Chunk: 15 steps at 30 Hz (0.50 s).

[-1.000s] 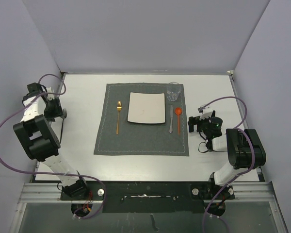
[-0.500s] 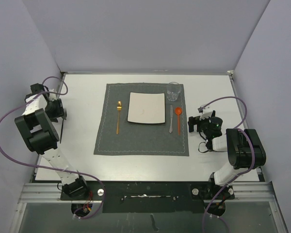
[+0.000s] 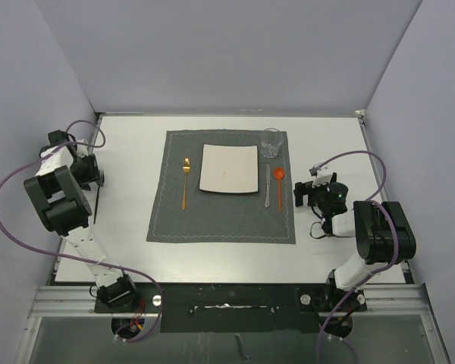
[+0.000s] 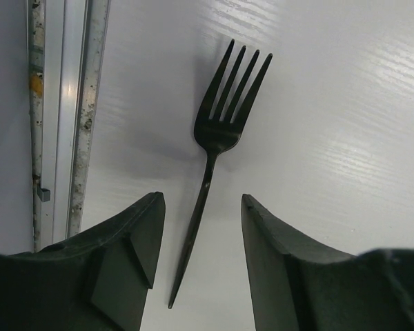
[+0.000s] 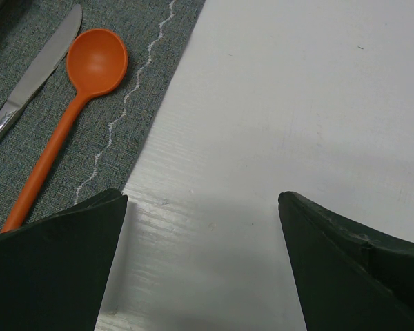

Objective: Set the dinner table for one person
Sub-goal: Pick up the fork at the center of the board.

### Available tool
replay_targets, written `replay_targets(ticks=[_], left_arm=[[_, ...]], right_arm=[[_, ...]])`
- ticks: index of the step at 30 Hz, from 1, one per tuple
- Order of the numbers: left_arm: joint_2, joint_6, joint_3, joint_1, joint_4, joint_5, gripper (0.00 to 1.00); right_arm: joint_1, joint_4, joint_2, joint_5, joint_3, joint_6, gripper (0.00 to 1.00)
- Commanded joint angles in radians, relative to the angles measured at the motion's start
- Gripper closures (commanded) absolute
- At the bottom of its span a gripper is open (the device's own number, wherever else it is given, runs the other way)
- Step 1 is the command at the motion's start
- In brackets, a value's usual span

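My left gripper's fingers are still above the fork's thin handle, so it is too early to close. My left gripper lowers first, then closes on the handle.
The white dinner table carries a dark grey placemat with a square white plate, a gold fork, a knife, an orange spoon and a glass. A black fork lies on the bare table near its left edge, thin and dark in the top view. My left gripper is open low over the fork's handle, one finger on each side, not touching it. My right gripper is open and empty over bare table just right of the placemat.
The table's metal edging runs close on the left of the fork. Purple-grey walls enclose the table on three sides. In the right wrist view the orange spoon and knife lie on the placemat's right border.
The left arm has shifted its elbow and wrist near the table's left edge, settling the gripper over the fork. The right arm and the place setting have not moved.
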<state>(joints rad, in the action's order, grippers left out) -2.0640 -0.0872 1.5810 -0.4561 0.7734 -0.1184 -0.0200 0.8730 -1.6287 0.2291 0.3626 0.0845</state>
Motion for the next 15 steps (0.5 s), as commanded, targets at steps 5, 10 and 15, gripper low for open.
replay_targets(ticks=[5, 10, 15], left_arm=[[-0.060, 0.003, 0.055, -0.013, -0.023, -0.034, 0.54], [-0.080, 0.009, 0.046, -0.012, -0.026, -0.046, 0.54], [-0.105, 0.014, 0.047, -0.006, -0.018, -0.047, 0.54]], right_arm=[[-0.005, 0.050, 0.003, 0.006, 0.024, -0.004, 0.02], [-0.005, 0.050, 0.004, 0.006, 0.024, -0.004, 0.02], [-0.005, 0.050, 0.004, 0.006, 0.024, -0.003, 0.02]])
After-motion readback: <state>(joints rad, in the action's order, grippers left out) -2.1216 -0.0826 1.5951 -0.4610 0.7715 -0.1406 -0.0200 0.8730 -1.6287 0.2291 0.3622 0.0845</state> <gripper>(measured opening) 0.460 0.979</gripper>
